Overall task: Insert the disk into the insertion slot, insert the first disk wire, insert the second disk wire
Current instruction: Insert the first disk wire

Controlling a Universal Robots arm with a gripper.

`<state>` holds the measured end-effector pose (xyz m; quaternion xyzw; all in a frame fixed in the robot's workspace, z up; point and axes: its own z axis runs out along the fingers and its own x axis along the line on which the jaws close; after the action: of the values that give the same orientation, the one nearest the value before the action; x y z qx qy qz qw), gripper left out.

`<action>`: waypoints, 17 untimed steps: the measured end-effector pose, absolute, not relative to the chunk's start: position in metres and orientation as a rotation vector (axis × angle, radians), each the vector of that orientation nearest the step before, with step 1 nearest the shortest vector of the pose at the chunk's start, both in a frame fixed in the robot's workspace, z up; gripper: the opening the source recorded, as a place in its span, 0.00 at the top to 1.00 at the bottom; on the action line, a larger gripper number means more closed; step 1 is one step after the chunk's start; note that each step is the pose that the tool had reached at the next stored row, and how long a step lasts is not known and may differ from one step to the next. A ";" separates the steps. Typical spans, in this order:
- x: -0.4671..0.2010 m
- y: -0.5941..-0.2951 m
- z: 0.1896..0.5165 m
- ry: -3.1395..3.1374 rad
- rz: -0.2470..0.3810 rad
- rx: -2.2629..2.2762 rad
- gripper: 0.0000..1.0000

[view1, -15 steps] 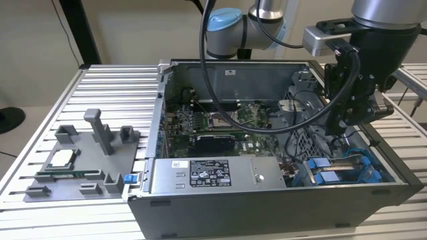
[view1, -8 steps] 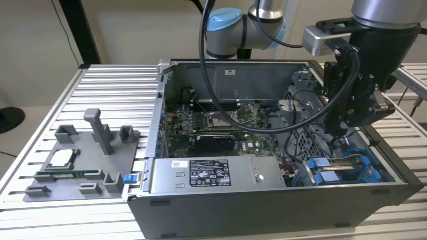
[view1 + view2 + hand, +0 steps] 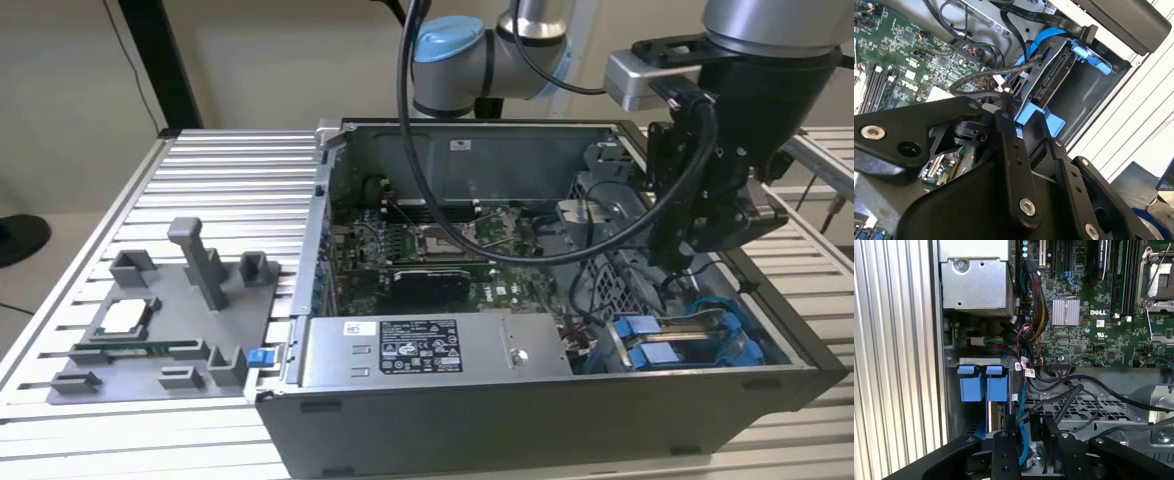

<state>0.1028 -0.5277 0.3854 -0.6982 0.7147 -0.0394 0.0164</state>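
Observation:
The black connector should be grabbed next by its plug housing [image 3: 1035, 427] with my gripper, so that a disk wire can be inserted into the disk [image 3: 996, 390].
The disk [image 3: 1054, 80], a silver drive in a bright blue carrier, sits inside the insertion slot [image 3: 1081, 102]. The slot is at the case's front corner on the exterior view's right [image 3: 727, 335]. The carrier's blue tabs [image 3: 979, 387] face the case wall. My gripper [image 3: 681, 262] hangs just above the slot. Its black fingers [image 3: 1004, 440] stand apart, and the gripper [image 3: 1028, 422] is open among the cables. A blue flat wire [image 3: 1021, 440] and a black connector [image 3: 1034, 427] pass between the fingers. A black braided wire [image 3: 1021, 64] runs to the disk's connector edge, and the blue wire [image 3: 1041, 40] curves behind it.
A grey labelled power-supply box [image 3: 400, 350] lies beside the slot. The green motherboard [image 3: 441, 260] fills the case floor, and loose black cables [image 3: 1074, 390] cross it. A grey parts fixture [image 3: 160, 330] rests on the slatted table at the exterior view's left.

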 end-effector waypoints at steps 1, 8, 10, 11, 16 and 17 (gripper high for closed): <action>0.103 -0.527 0.385 2.222 -0.122 -2.171 0.00; 0.101 -0.525 0.386 2.220 -0.119 -2.169 0.00; 0.101 -0.525 0.385 2.220 -0.119 -2.169 0.00; 0.101 -0.525 0.385 2.220 -0.119 -2.169 0.00; 0.105 -0.525 0.384 2.220 -0.119 -2.169 0.00; 0.105 -0.525 0.384 2.220 -0.119 -2.169 0.00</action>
<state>0.1050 -0.5252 0.3842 -0.6981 0.7147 -0.0383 0.0179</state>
